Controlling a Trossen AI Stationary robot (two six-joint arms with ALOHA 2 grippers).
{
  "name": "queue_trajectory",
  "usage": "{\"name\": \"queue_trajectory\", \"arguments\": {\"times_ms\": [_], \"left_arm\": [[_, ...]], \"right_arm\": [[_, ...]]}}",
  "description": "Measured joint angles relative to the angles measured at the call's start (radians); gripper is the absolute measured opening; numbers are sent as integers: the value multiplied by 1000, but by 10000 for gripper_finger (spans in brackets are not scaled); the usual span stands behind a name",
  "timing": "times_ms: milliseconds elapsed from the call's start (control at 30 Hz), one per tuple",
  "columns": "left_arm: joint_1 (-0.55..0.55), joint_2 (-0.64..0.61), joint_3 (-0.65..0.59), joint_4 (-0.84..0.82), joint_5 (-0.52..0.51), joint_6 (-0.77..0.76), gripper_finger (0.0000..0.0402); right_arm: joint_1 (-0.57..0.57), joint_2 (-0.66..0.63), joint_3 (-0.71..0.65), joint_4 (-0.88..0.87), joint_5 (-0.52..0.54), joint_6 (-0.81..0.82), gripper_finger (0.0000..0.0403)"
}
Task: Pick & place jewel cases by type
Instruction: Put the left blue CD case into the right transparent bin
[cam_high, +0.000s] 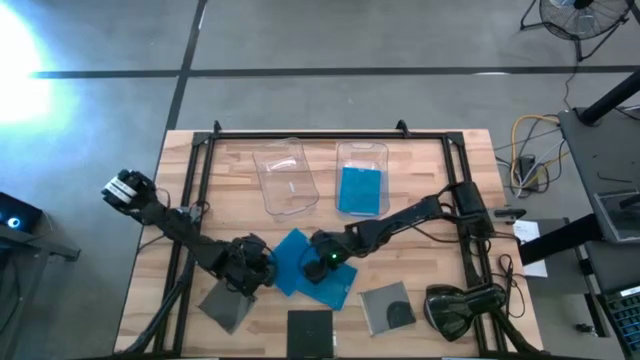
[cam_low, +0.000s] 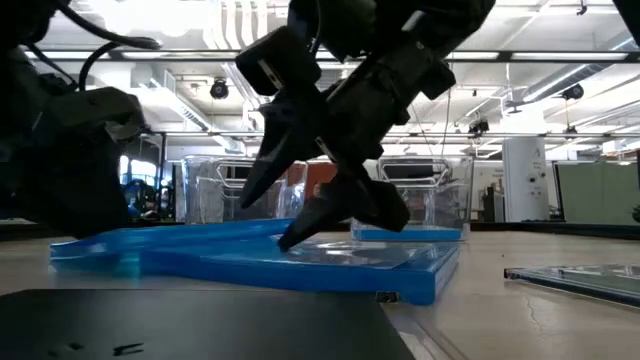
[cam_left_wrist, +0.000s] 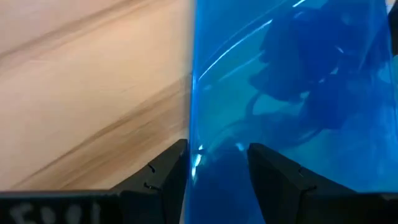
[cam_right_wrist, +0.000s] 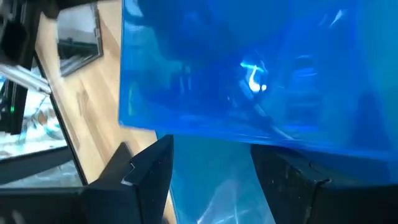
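My right gripper should move up about 4 cm before it closes on the upper blue case, because the fingers are short of the case's near edge in the right wrist view.
Two translucent blue jewel cases (cam_high: 293, 255) (cam_high: 340, 290) lie overlapping at the table's middle. A third blue case (cam_high: 360, 190) lies in the right clear bin. My left gripper (cam_high: 255, 268) is open, low over the left blue case's left edge (cam_left_wrist: 194, 93), with one finger over the wood and one over the case. My right gripper (cam_high: 318, 262) is open and points down at the blue cases where they overlap (cam_low: 315, 225) (cam_right_wrist: 211, 180). Three dark grey cases (cam_high: 228, 305) (cam_high: 310, 330) (cam_high: 385, 308) lie flat near the front edge. My left gripper stands astride the blue case's left edge (cam_left_wrist: 194, 149) from above; whether a finger touches it cannot be told. My right gripper comes slanting down from the right. One fingertip (cam_low: 287, 240) reaches the blue case's top face (cam_low: 330, 252), which lies flat; whether it touches cannot be told.
An empty clear bin (cam_high: 285, 180) stands at the back beside the right bin (cam_high: 362, 152). A bulky black curved device (cam_high: 455, 310) sits at the front right. A black frame (cam_high: 300, 135) runs round the table.
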Motion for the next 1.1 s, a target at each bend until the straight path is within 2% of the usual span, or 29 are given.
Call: {"name": "queue_trajectory", "arguments": {"times_ms": [167,267,500,767,900,1100], "left_arm": [[-6,12,38,2,18,24,147],[-16,9,58,20,70,24,147],[-18,30,83,124,94,114,147],[-18,73,83,139,85,107,147],[-20,69,83,138,83,108,147],[-33,47,117,129,99,114,147]], "right_arm": [[-2,-33,8,-104,117,19,210],[-11,-56,8,-111,170,29,210],[-21,-64,36,-83,159,2,210],[-23,-65,57,-81,91,-40,202],[-24,-74,58,-93,39,-45,154],[-25,-91,57,-159,-17,-52,38]]}}
